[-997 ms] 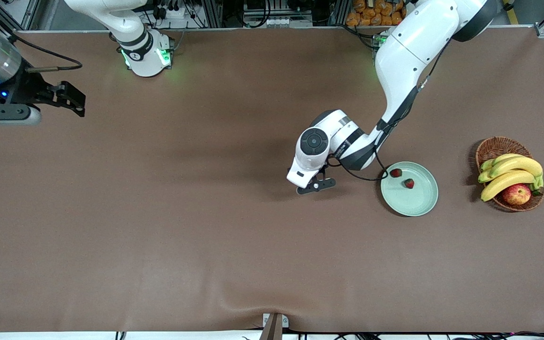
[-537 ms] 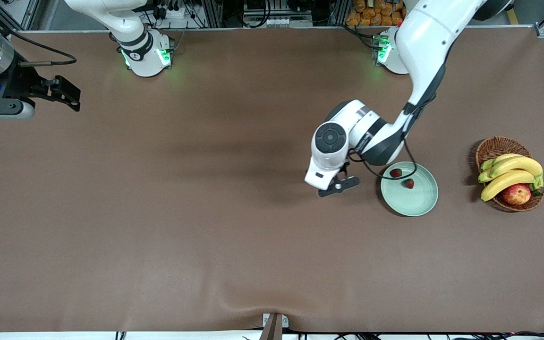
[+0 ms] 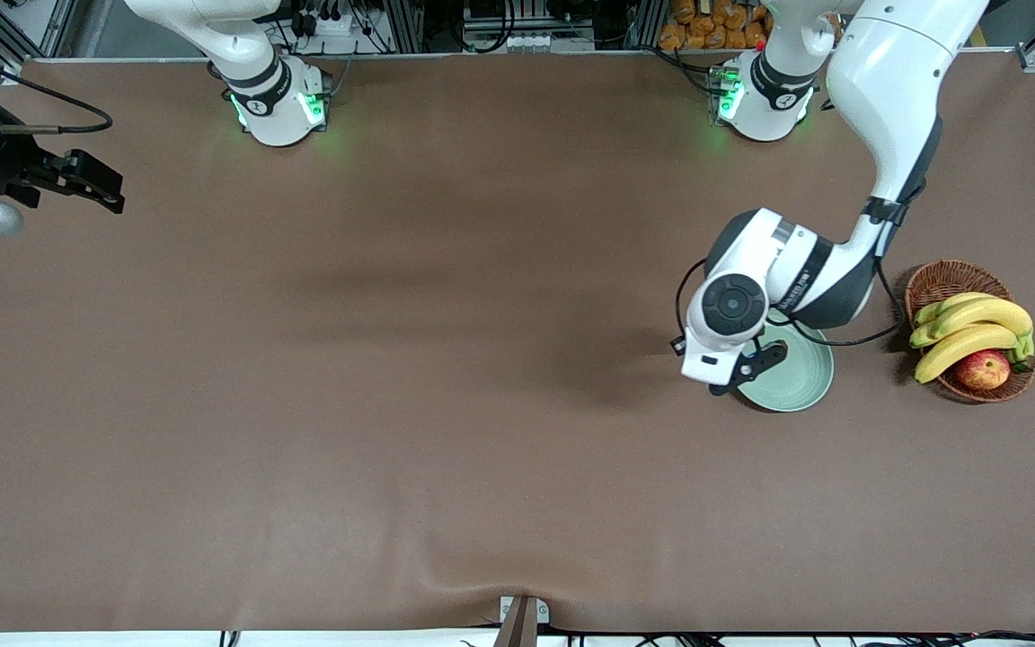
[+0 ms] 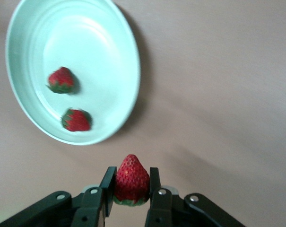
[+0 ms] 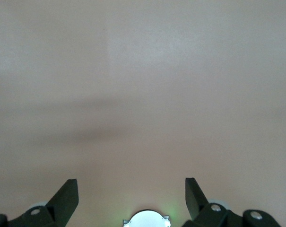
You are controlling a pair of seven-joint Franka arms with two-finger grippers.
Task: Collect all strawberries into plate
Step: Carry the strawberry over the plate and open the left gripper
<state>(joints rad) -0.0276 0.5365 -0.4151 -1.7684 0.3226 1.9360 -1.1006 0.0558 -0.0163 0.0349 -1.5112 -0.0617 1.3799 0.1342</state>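
My left gripper should move over the plate before it releases the strawberry (image 4: 132,179), because the strawberry is still short of the plate's rim (image 4: 88,142) in the left wrist view.
My left gripper (image 4: 132,176) is shut on a strawberry (image 4: 132,182), red with its green top toward the palm. In the left wrist view it hangs over the brown table just beside the rim of the mint-green plate (image 4: 119,56). Two more strawberries (image 4: 61,80) (image 4: 77,119) lie in the plate. In the front view the left gripper (image 3: 745,367) is over the plate's edge (image 3: 807,388) toward the right arm's end, and the arm hides all the berries. My right gripper (image 3: 91,184) is open and empty, held up at the right arm's end of the table; it also shows in the right wrist view (image 5: 132,198).
A brown wicker basket (image 3: 940,279) with bananas (image 3: 976,328) and a red-yellow apple (image 3: 983,368) stands beside the plate toward the left arm's end. A brown cloth (image 3: 392,404) covers the table.
My left gripper has carried the strawberry from mid-table toward the left arm's end and reached the plate's edge. My right gripper has drawn back toward its end of the table.
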